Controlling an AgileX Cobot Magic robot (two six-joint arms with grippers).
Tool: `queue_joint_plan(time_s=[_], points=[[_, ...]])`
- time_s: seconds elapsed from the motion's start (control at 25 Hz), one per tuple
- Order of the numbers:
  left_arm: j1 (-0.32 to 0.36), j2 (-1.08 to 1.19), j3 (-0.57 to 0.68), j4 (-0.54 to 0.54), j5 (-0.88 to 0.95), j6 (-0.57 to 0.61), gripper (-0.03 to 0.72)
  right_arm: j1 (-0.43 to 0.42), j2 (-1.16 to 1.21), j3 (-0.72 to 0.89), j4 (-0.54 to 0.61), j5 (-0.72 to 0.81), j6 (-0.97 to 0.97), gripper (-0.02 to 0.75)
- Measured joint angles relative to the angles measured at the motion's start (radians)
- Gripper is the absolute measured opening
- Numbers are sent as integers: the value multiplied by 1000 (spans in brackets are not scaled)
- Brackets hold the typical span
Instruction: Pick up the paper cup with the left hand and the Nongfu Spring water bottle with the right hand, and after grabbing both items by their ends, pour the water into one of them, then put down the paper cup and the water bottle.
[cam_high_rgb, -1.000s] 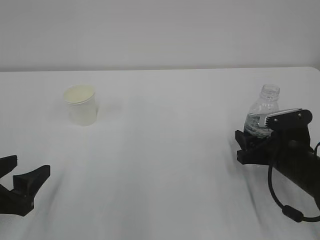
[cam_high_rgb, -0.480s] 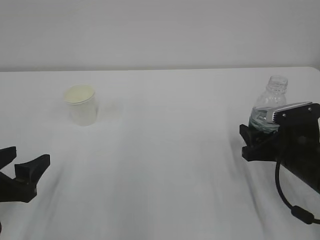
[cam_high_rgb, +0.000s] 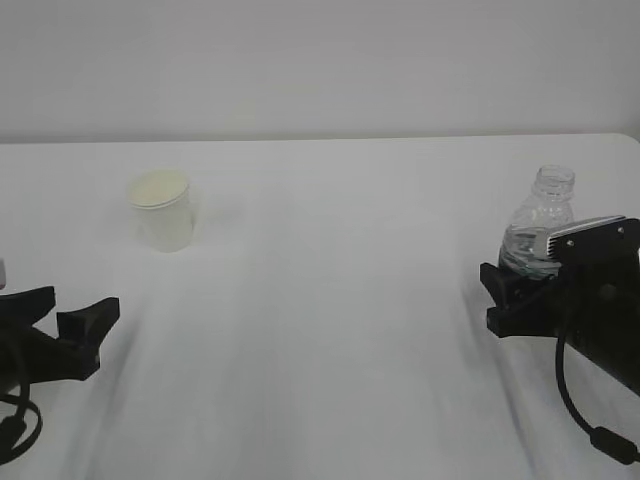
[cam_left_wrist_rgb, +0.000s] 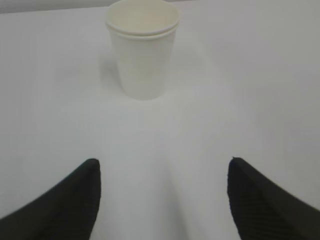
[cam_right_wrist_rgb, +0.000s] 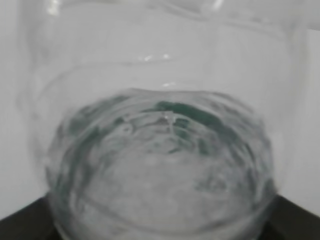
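Observation:
The paper cup is wide at its rim (cam_high_rgb: 161, 204) and gets narrower toward the bottom, so my left gripper should grab the cup by its narrower lower side (cam_high_rgb: 168, 234) next.
The paper cup (cam_high_rgb: 162, 212) stands upright on the table's left side, and it shows at the top of the left wrist view (cam_left_wrist_rgb: 142, 55). My left gripper (cam_high_rgb: 75, 305) sits low near the front left, short of the cup, open (cam_left_wrist_rgb: 163, 165) with only bare table between its fingers. My right gripper (cam_high_rgb: 505, 295) is shut on the lower body of the Nongfu Spring water bottle (cam_high_rgb: 547, 212), which stands upright and uncapped. Up close, the bottle (cam_right_wrist_rgb: 160, 100) fills the right wrist view, water (cam_right_wrist_rgb: 160, 170) showing through its wall. A black finger (cam_right_wrist_rgb: 20, 227) shows at the bottom corner.
The white table (cam_high_rgb: 330, 300) runs back to a far edge against a pale wall. A black cable (cam_high_rgb: 585, 415) hangs from the right arm at the front right. A cable loop (cam_high_rgb: 15, 430) hangs by the left arm.
The right gripper has lifted the bottle a little and shifted it right. The left gripper has moved forward and right, towards the cup. The cup has stayed put.

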Motion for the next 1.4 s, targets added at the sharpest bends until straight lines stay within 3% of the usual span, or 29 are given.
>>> queue_joint_plan(time_s=[0.12, 0.32, 0.6, 0.8, 1.4], points=[[33, 8, -41, 50, 0, -1, 567, 0, 0, 0, -4, 0, 0, 494], [157, 12, -105, 201, 4, -10, 567, 0, 0, 0, -16, 0, 0, 494], [286, 36, -192, 387, 52, -108, 567, 0, 0, 0, -26, 0, 0, 493], [292, 109, -230, 443, 60, -123, 567, 0, 0, 0, -29, 0, 0, 493], [292, 240, -346, 476, 37, -122, 567, 0, 0, 0, -29, 0, -2, 492]])
